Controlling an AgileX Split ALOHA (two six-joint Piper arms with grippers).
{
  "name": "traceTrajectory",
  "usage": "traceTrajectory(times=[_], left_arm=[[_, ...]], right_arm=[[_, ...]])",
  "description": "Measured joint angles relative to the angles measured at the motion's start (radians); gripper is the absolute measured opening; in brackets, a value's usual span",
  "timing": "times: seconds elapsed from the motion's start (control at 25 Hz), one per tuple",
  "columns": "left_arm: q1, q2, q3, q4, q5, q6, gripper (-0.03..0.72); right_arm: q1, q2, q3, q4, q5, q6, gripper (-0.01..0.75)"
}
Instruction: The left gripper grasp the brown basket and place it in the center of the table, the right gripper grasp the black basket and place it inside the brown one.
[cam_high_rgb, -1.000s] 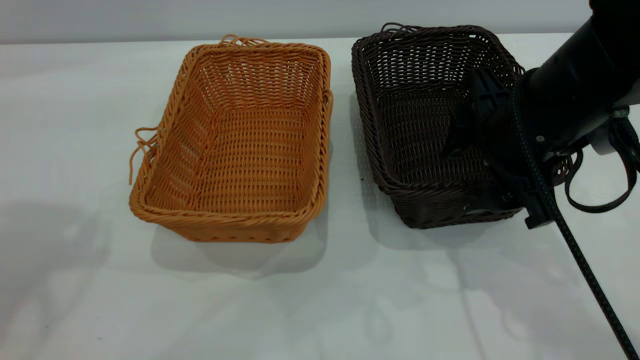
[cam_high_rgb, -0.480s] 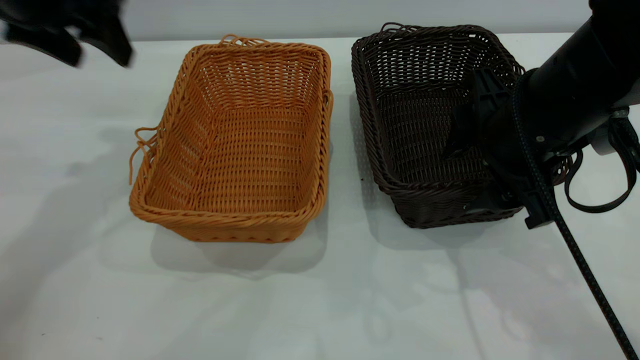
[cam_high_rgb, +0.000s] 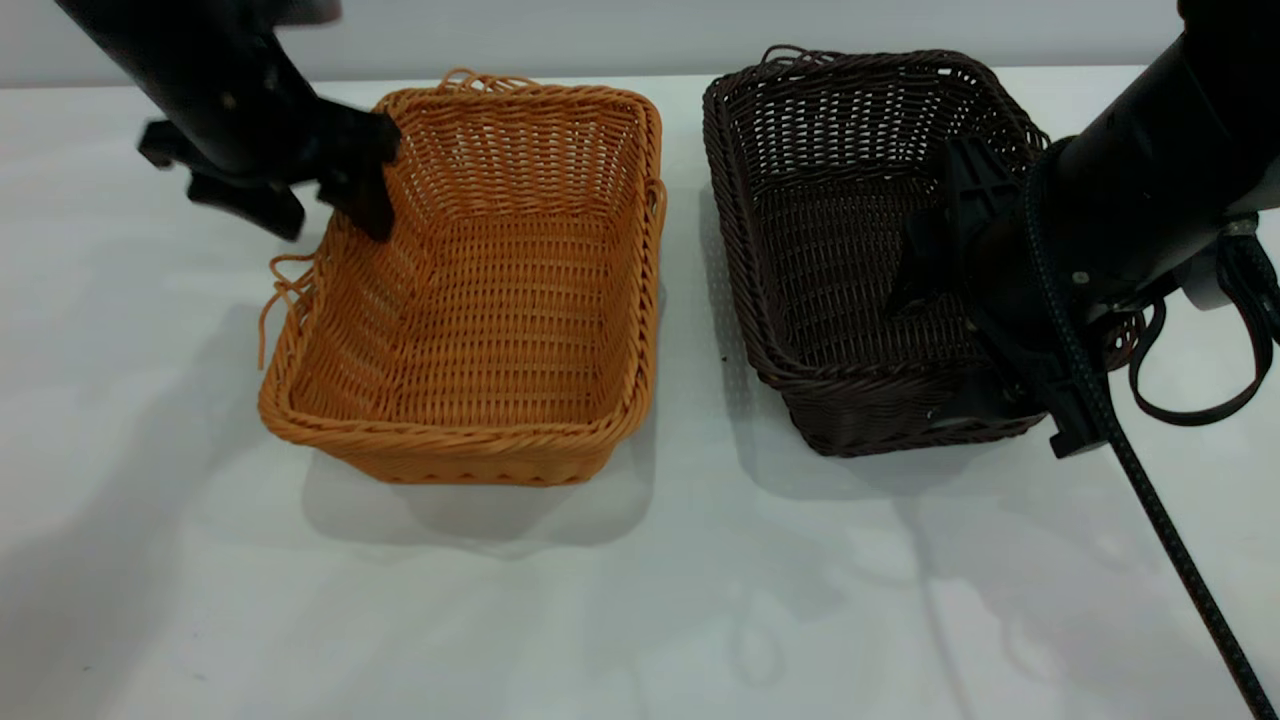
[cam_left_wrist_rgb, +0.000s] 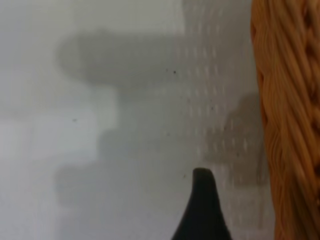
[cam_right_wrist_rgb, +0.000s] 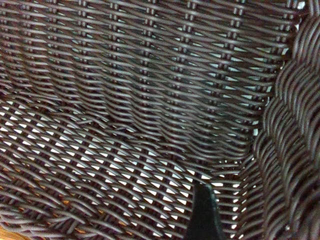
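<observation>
The robot's left gripper should next grab the brown basket by its braided rim (cam_high_rgb: 333, 235), so that the brown basket's inside stays free for the black basket (cam_high_rgb: 840, 250).
The brown basket (cam_high_rgb: 480, 290) stands left of centre on the table (cam_high_rgb: 640, 600). My left gripper (cam_high_rgb: 330, 212) is open at the far end of its left wall, one finger inside the rim and one outside. In the left wrist view one fingertip (cam_left_wrist_rgb: 202, 200) hangs over bare table beside the braided rim of the brown basket (cam_left_wrist_rgb: 285, 125). The black basket (cam_high_rgb: 840, 250) stands to the right. My right gripper (cam_high_rgb: 960, 310) is open astride its right wall. In the right wrist view one fingertip (cam_right_wrist_rgb: 202, 215) is inside the black basket (cam_right_wrist_rgb: 125, 100), a gap away from the wall.
Loose strand loops (cam_high_rgb: 285, 290) stick out from the brown basket's left side. The right arm's strap (cam_high_rgb: 1210, 390) and braided cable (cam_high_rgb: 1170, 540) hang over the table at the right. A narrow strip of table separates the two baskets.
My left arm has come in from the upper left and dropped onto the brown basket's left rim. The right gripper and both baskets have not moved.
</observation>
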Motion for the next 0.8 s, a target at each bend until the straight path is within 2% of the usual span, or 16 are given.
traceTrajectory(times=[0.24, 0.32, 0.4, 0.52, 0.56, 0.64, 0.8], left_arm=[[-0.027, 0.066, 0.000, 0.000, -0.029, 0.000, 0.501], [-0.026, 0.067, 0.000, 0.000, -0.035, 0.000, 0.439], [-0.026, 0.067, -0.002, 0.000, -0.045, 0.000, 0.346], [-0.026, 0.067, -0.002, 0.000, -0.051, -0.002, 0.175], [-0.026, 0.067, -0.002, -0.007, -0.056, -0.007, 0.137], [-0.025, 0.067, -0.002, -0.022, -0.068, -0.022, 0.086], [-0.026, 0.067, -0.003, -0.022, -0.099, 0.007, 0.084]], right_arm=[[0.000, 0.000, -0.001, 0.000, -0.005, 0.000, 0.456], [0.000, 0.000, -0.001, 0.000, -0.008, 0.000, 0.401], [0.000, 0.000, -0.001, 0.000, -0.012, 0.000, 0.313], [0.000, 0.000, -0.001, 0.007, -0.017, 0.008, 0.142], [0.000, 0.000, -0.001, 0.013, -0.023, 0.015, 0.113], [-0.005, 0.000, -0.005, 0.010, -0.025, 0.012, 0.089], [-0.038, -0.024, -0.005, 0.007, 0.009, -0.007, 0.087]])
